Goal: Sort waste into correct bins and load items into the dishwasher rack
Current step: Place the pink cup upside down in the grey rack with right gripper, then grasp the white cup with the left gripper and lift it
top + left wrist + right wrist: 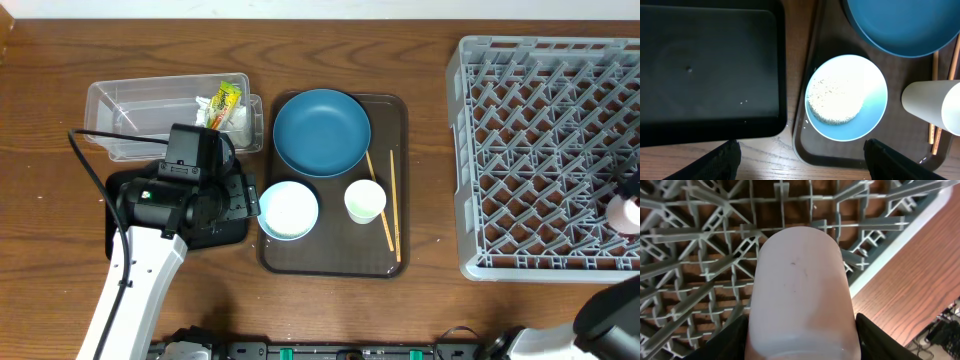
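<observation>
I will grab the white cup by its rim (364, 205) (947, 107) with my left gripper, so the cup's base stays free to hand over for rack loading.
My left gripper (800, 165) hangs open over the table's front strip, with the black bin (710, 70) on one side and the brown tray on the other; nothing is between its fingers. Ahead of it the light blue bowl (846, 97) holds a cake of white rice (834, 100). Beside the bowl are the dark blue plate (321, 131), the white cup (365, 200) and two chopsticks (392, 200). The clear bin (150, 115) holds the snack wrapper (225, 100) and tissue. My right gripper (800, 345) is shut on the pink cup (800, 290) over the dishwasher rack (700, 255).
The brown serving tray (330, 262) carries the plate, bowl, cup and chopsticks. A few rice grains (743, 102) lie in the black bin. The grey rack (545, 150) fills the right side, with bare wood beyond its corner (920, 280).
</observation>
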Controlling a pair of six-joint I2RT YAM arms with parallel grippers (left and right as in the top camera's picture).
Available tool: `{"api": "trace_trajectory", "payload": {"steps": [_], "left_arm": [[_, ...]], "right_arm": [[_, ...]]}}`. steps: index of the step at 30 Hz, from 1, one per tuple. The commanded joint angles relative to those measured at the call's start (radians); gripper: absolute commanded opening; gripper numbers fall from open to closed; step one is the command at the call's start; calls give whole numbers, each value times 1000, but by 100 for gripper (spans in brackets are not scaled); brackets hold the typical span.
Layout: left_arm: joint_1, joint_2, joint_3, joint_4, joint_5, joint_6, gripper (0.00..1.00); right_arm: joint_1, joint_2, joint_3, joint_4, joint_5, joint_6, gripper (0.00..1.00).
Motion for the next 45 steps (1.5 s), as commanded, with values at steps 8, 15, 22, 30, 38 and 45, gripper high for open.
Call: {"api": "trace_trajectory", "payload": {"steps": [8, 15, 22, 30, 38, 45], "left_arm": [[4, -7, 6, 3, -16, 17, 87], [-2, -6, 6, 89, 202, 90, 87], [-107, 39, 6, 164, 209, 91, 87], [-279, 197, 6, 269, 208, 91, 86], [-381, 388, 6, 397, 206, 82, 85], [-413, 505, 6, 438, 206, 82, 57]], "right_arm": [[-3, 40, 18, -12, -123, 24, 86], [12, -81, 20, -34, -338, -13, 79], [175, -192, 19, -85, -473, -97, 81], [435, -203, 15, -121, -428, -138, 81], [532, -203, 15, -120, -382, -138, 81], [533, -203, 15, -130, -382, -138, 81]]}}
